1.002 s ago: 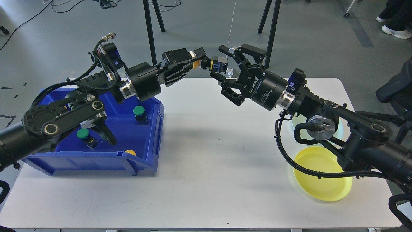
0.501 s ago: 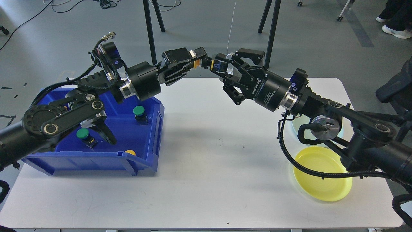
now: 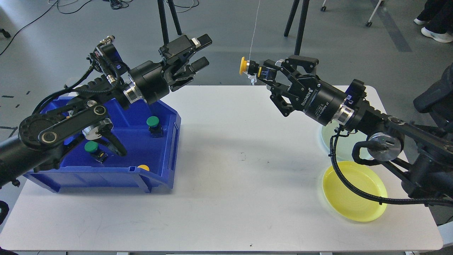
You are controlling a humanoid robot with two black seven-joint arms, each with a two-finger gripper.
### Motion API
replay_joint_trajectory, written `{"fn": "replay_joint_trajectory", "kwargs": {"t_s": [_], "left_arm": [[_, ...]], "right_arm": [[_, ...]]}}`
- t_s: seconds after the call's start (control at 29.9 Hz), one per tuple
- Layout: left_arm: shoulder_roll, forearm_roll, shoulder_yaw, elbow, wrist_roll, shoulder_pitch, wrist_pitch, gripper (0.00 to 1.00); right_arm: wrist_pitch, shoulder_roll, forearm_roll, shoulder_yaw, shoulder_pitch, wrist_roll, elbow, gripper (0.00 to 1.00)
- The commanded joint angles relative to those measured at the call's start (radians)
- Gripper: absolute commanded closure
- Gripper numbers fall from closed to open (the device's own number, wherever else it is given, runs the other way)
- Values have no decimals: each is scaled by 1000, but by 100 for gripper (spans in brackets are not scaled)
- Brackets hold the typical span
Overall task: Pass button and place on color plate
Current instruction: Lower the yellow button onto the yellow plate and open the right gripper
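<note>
My left gripper should grab the button by its green cap (image 3: 91,146) next. Then the green-capped button's body (image 3: 100,156) stays free for the handover.
My right gripper (image 3: 266,73) is shut on a yellow button (image 3: 243,66) and holds it in the air above the table's far edge, cap pointing left. My left gripper (image 3: 200,53) is open and empty, above the far right corner of the blue bin (image 3: 170,170), well apart from the button. A yellow plate (image 3: 357,198) lies on the table at the front right, under my right arm. A pale green plate (image 3: 331,140) lies just behind it, partly hidden by the arm.
The blue bin at the left holds two green buttons (image 3: 153,122) (image 3: 91,146) and a yellow one (image 3: 143,167) at its front lip. Tripod legs (image 3: 166,24) stand on the floor behind the white table (image 3: 226,198).
The button passed from my left gripper to my right. My left gripper opened and drew back left and up; my right gripper moved right with the button.
</note>
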State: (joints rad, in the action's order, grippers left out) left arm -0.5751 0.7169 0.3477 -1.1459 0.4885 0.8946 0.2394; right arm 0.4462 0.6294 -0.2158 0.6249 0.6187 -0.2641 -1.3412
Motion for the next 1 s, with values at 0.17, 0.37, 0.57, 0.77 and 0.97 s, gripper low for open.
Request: {"fn": "replay_joint_trajectory", "kwargs": {"t_s": [0.17, 0.37, 0.57, 0.77, 0.97], "left_arm": [[-393, 455, -94, -92, 0, -63, 12, 1], [-440, 932, -130, -16, 0, -80, 18, 1], [-420, 1029, -194, 187, 0, -82, 20, 1], [-304, 1033, -245, 345, 0, -83, 20, 1], [-267, 1027, -246, 370, 0, -83, 20, 1]], "right_arm": [[-9, 328, 45, 248, -587, -21, -107, 100], [-9, 320, 237, 257, -775, -37, -67, 100], [-43, 207, 315, 253, -795, -31, 5, 100], [-118, 162, 314, 246, -786, -23, 30, 100], [-159, 130, 311, 240, -784, -18, 51, 98]]}}
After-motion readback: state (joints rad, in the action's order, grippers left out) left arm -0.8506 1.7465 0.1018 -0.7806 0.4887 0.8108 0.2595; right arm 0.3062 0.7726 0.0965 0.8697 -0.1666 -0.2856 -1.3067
